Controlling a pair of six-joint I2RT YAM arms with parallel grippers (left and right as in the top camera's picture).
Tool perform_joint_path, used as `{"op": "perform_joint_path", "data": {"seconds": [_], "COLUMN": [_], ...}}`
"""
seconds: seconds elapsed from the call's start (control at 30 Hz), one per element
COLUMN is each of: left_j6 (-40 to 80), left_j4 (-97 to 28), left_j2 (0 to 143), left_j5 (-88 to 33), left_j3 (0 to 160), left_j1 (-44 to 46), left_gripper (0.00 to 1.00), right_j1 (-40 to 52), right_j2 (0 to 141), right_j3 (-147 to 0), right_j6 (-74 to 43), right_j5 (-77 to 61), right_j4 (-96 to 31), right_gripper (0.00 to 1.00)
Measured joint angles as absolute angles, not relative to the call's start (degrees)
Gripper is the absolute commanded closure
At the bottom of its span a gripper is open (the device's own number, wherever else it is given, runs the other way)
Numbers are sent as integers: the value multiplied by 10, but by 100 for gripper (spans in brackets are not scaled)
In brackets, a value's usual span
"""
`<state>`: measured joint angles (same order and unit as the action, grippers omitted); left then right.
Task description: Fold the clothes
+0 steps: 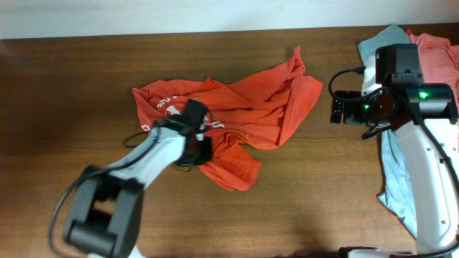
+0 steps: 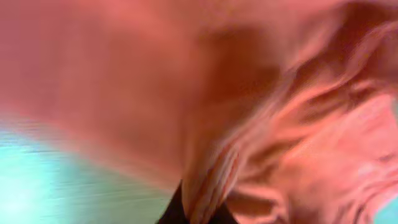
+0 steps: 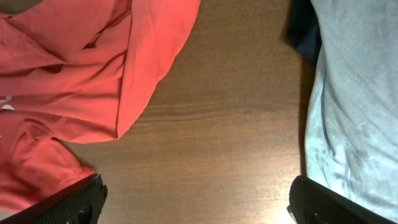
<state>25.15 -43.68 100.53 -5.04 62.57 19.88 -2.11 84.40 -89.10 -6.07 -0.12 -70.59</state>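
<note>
My right gripper grabs the nearest edge of the orange-red T-shirt [image 1: 251, 107] next, opposite my left gripper. Then I stretch the T-shirt flat for folding.
An orange-red T-shirt [image 1: 251, 107] with white print lies crumpled at the middle of the table. My left gripper [image 1: 201, 142] is down on its near-left part and shut on a fold of it. In the left wrist view the blurred orange-red T-shirt [image 2: 249, 93] fills the frame, and a ridge of it is pinched in the left gripper [image 2: 198, 210], between its dark fingers. My right gripper [image 1: 336, 107] hovers open to the right of the shirt. In the right wrist view the right gripper [image 3: 196, 200] holds nothing over bare wood, with the orange-red T-shirt [image 3: 93, 68] at the left.
A light blue T-shirt [image 1: 394, 179] lies along the right side under the right arm, and a salmon-pink T-shirt [image 1: 439, 57] sits at the back right. The light blue T-shirt [image 3: 354, 106] shows again in the right wrist view. The wooden table [image 1: 72, 86] ends at a white wall behind.
</note>
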Motion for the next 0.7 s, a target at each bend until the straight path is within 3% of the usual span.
{"op": "perform_joint_path", "data": {"seconds": [0.13,0.4,0.7], "left_j6": [249,229,207], "left_j4": [-527,-540,-542], "left_j2": [894,796,797], "left_j5": [23,40,-13], "left_j3": [628,635,635], "left_j1": [100,-116,-139], "left_gripper": [100,100,100], "right_j1": [-21,-21,-15], "right_j2": [845,866,939], "right_j3": [-891,-891,-891], "right_j6": [-61,-60,-61], "right_j5": [-1,-22,-76], "right_j4": [-707,-707,-695], "right_gripper": [1,1,5]}}
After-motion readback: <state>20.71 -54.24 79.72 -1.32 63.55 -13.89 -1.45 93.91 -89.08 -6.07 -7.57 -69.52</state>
